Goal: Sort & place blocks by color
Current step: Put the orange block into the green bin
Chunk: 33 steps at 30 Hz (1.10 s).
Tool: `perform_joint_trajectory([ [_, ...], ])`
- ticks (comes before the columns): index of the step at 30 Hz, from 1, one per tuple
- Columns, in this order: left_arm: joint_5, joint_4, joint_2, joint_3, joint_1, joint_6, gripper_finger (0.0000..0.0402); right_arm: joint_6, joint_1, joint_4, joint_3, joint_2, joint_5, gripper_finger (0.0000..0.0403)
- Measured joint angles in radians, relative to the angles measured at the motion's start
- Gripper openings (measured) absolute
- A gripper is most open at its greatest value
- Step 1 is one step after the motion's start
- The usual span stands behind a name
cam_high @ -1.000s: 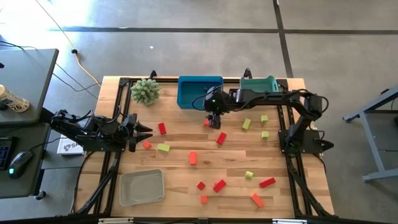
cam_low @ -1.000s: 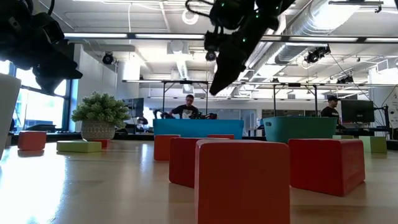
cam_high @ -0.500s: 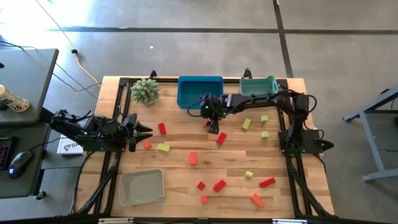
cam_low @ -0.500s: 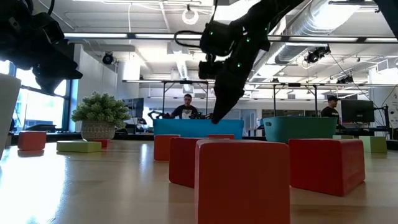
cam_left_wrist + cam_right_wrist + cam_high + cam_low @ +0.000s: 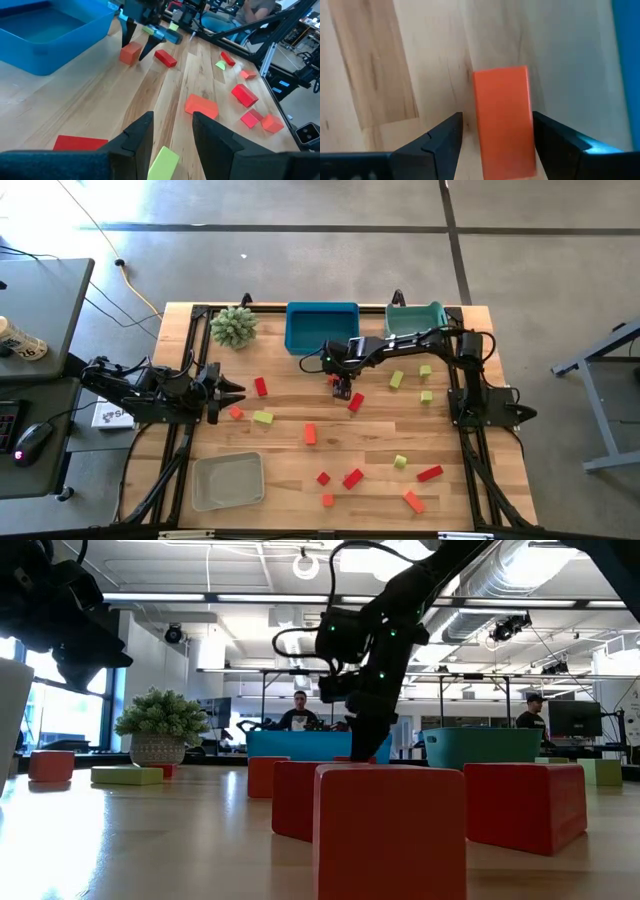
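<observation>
The right gripper should close on the orange block (image 5: 502,120), as its fingers reach down beside both long sides of the block in the right wrist view.
Red, orange and yellow-green blocks lie scattered on the wooden table. My right gripper (image 5: 341,383) points steeply down, open, over a small orange block (image 5: 502,120) that lies flat on the table just in front of the blue tray (image 5: 322,327). Its two fingers stand one on each side of the block (image 5: 131,52). My left gripper (image 5: 228,391) waits open at the table's left side, above a yellow-green bar (image 5: 162,162) and touching nothing. My right gripper comes at the orange block from above, its fingers on either side of the block's two long sides. One finger (image 5: 442,140) stands clear of the block. The other finger (image 5: 555,140) is right beside the block's edge (image 5: 529,125); whether it touches I cannot tell.
A teal bin (image 5: 415,318) and a spiky green plant (image 5: 233,326) stand along the far edge, and a grey tray (image 5: 228,480) sits near the front left. A red block (image 5: 355,402) lies close by the right gripper. Several more blocks lie toward the front right.
My right gripper has come down toward the table and slightly toward its left edge, tipping to point more steeply down. Its open fingers now stand around the orange block. The blocks have not moved.
</observation>
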Motion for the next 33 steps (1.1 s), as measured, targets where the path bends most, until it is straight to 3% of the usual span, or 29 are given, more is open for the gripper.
perform_joint_trajectory([
  [4, 0.000, 0.000, 0.000, 0.000, 0.000, 0.000, 0.0124, 0.030, 0.000, -0.002, 0.000, 0.002, 0.000, 0.0183],
  [9, 0.000, 0.000, 0.000, 0.000, 0.000, 0.000, 0.0124, 0.083, 0.000, -0.003, 0.001, 0.002, -0.006, 0.0107],
  [21, -0.011, 0.007, 0.000, 0.000, 0.000, -0.078, 0.0124, 0.328, 0.050, -0.007, 0.002, -0.055, -0.039, 0.0105],
  [25, -0.011, 0.012, 0.000, 0.000, 0.000, -0.078, 0.0124, 0.402, 0.095, -0.009, 0.002, -0.114, 0.050, 0.0105],
  [33, -0.027, 0.015, 0.000, 0.000, 0.000, -0.078, 0.0124, 0.483, 0.159, -0.058, 0.002, -0.252, 0.325, 0.0105],
])
